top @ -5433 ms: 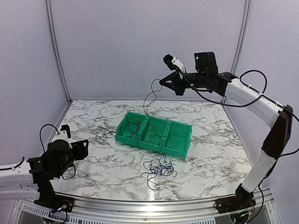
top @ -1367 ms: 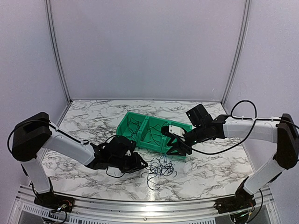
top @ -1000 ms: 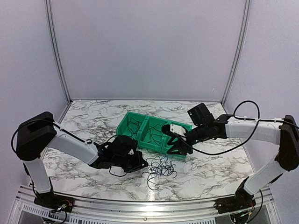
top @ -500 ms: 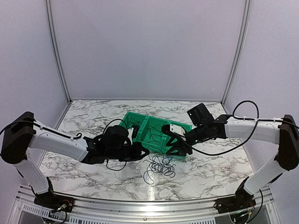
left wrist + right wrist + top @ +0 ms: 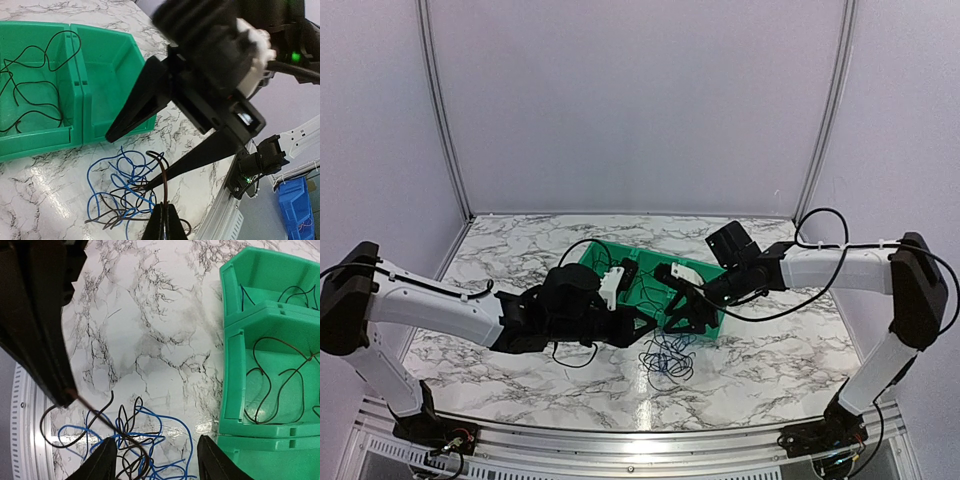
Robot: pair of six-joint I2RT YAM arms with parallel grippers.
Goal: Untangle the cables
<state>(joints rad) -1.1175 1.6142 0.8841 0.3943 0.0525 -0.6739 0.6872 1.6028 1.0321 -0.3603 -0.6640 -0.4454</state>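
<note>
The robot's right gripper would catch the dark cable's bend point(image 5: 146, 460) if it closed now, since the bend is between the fingers and level with them. It should close.
The cables point(image 5: 665, 358) lie as a loose tangle of thin blue and black wires point(image 5: 117, 192) on the marble just in front of the green bin point(image 5: 708, 318). My left gripper point(image 5: 164, 224) is shut on one dark cable point(image 5: 162, 175), which arches up from the tangle. My right gripper point(image 5: 157, 465) hangs open straight above the tangle point(image 5: 137, 440), one finger on each side of it. In the top view the left gripper point(image 5: 632, 326) and right gripper point(image 5: 676, 316) nearly meet over the tangle. More black cables point(image 5: 280, 380) lie inside the bin's compartments.
The green bin point(image 5: 95, 75) has three compartments and stands just behind the tangle. The left gripper's black finger point(image 5: 37, 335) fills the left side of the right wrist view. The table's metal front rail point(image 5: 640, 440) runs close to the tangle.
My left gripper has moved right and lifted off the table with a dark cable pinched in it. The right gripper has moved left toward the left gripper and lower over the tangle, its open fingers starting to close.
</note>
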